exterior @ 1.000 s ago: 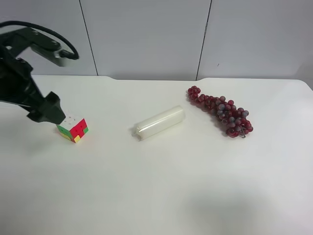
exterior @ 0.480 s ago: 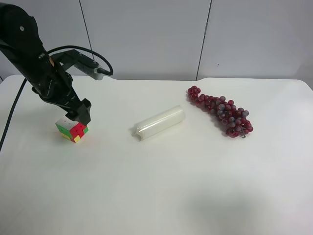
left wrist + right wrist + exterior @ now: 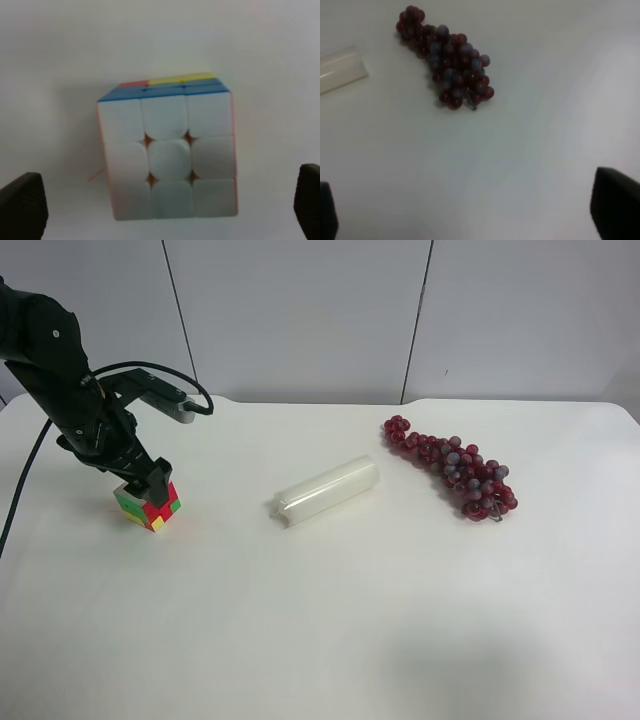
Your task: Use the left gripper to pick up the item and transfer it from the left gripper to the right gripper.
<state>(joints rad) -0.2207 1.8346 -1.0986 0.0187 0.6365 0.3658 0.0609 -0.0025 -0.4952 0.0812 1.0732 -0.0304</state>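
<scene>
I would miss the cube if I closed my left gripper now, because the puzzle cube's white top [image 3: 128, 496] and green side are below my fingers. I should lower my left gripper first, then close it on the cube.
The item, a small puzzle cube [image 3: 152, 507], rests on the white table [image 3: 320, 620] at the exterior high view's left, showing red, green and yellow stickers. My left gripper [image 3: 150, 481] hangs right above it. In the left wrist view the cube [image 3: 167, 160] shows its white face, and the left gripper [image 3: 165, 205] is open, its black fingertips [image 3: 22, 205] standing wide to either side without touching it. The right gripper [image 3: 472, 210] is open over bare table, with only its fingertips [image 3: 617, 205] in view. The right arm is out of the exterior high view.
A white cylindrical tube [image 3: 325, 492] lies at the table's middle; its end [image 3: 340, 70] shows in the right wrist view. A red-purple grape bunch [image 3: 455, 468] lies toward the exterior high view's right, also ahead of the right gripper [image 3: 447, 62]. A wall stands behind the table.
The left arm swung in from the view's left, passed over the cube and has settled lower, right above it. The cube, tube and grapes have not moved.
</scene>
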